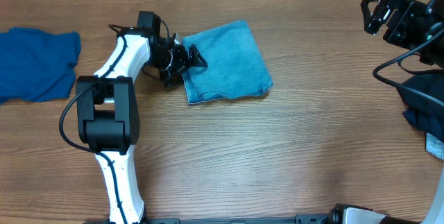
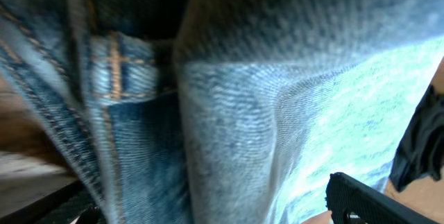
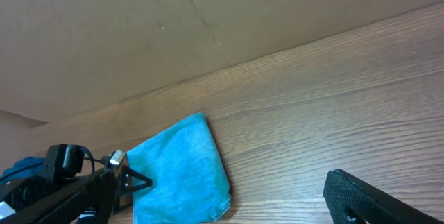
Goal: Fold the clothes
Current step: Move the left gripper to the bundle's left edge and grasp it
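Note:
I will next grab the folded denim jeans with my left gripper across the layered edge facing the royal-blue garment (image 2: pixel 191 152), so that they stay folded when I stack them there.
The pale-blue denim jeans (image 1: pixel 229 61) lie folded into a compact block at the table's back middle. My left gripper (image 1: pixel 189 59) is at their left edge, its jaws wide apart and open. In the left wrist view, denim (image 2: pixel 277 113) with orange seam stitching fills the picture, and one black fingertip (image 2: pixel 368 200) shows at the lower right. My right gripper (image 1: pixel 378 12) hangs open at the far right back corner, well away from the jeans (image 3: pixel 180 172). Both of its fingers (image 3: pixel 374 197) show in the right wrist view, with nothing between the jaws.
A royal-blue garment (image 1: pixel 35 64) lies spread at the left edge of the table. A dark navy garment (image 1: pixel 423 106) lies heaped at the right edge under the right arm's cables. A brown wall (image 3: pixel 139 30) backs the wooden table (image 1: pixel 277 154).

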Available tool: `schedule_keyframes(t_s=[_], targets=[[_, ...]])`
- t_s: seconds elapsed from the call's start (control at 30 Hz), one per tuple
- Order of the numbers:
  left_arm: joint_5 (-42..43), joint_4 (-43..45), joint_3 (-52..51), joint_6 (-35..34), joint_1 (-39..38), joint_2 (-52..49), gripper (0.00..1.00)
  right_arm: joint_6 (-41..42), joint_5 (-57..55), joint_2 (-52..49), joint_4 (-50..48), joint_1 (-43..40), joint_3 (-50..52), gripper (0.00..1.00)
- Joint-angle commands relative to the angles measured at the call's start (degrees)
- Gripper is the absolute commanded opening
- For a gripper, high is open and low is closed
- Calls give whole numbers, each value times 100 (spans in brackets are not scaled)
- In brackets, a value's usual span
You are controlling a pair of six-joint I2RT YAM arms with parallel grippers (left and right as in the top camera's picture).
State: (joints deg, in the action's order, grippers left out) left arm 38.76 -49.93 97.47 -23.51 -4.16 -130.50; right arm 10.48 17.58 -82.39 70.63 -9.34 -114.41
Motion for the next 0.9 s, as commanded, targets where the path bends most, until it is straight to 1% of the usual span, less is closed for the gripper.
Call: schedule_keyframes(t_s=[0.0,0.07,0.1,0.17,0.2,0.27,0.37,0.53,0.63,0.73,0.77,0.83,0.87], targets=[[-424,28,-341,-442,-203,-420,98,-7,-20,7,-15,-15,-37,100],[-380,74,-341,-439,-203,-420,95,-7,-20,7,-15,-15,-37,100],[-380,101,-341,-442,-203,-420,91,-7,-20,7,-15,-15,-37,100],[-382,149,-341,-457,-203,-420,87,-7,-20,7,-15,-15,-37,100],[-378,203,-341,-487,-203,-420,86,-7,-20,7,-15,-15,-37,100],[-271,400,-341,-442,-212,-420,90,-7,-20,7,-15,-15,-37,100],[-101,669,-341,-286,-243,-420,90,-7,-17,7,-15,-15,-37,100],[-59,686,-341,-317,-262,-420,78,-7,-17,7,-15,-15,-37,100],[-63,662,-341,-391,-260,-420,62,-7,-20,7,-15,-15,-37,100],[-72,647,-341,-472,-260,-417,42,-7,-20,7,-15,-15,-37,100],[-85,638,-341,-503,-260,-417,33,-7,-20,7,-15,-15,-37,100],[-98,616,-341,-522,-260,-415,17,-7,-17,7,-15,-15,-37,100],[-181,562,-339,-531,-260,-407,4,-7,-17,7,-15,-15,-37,100]])
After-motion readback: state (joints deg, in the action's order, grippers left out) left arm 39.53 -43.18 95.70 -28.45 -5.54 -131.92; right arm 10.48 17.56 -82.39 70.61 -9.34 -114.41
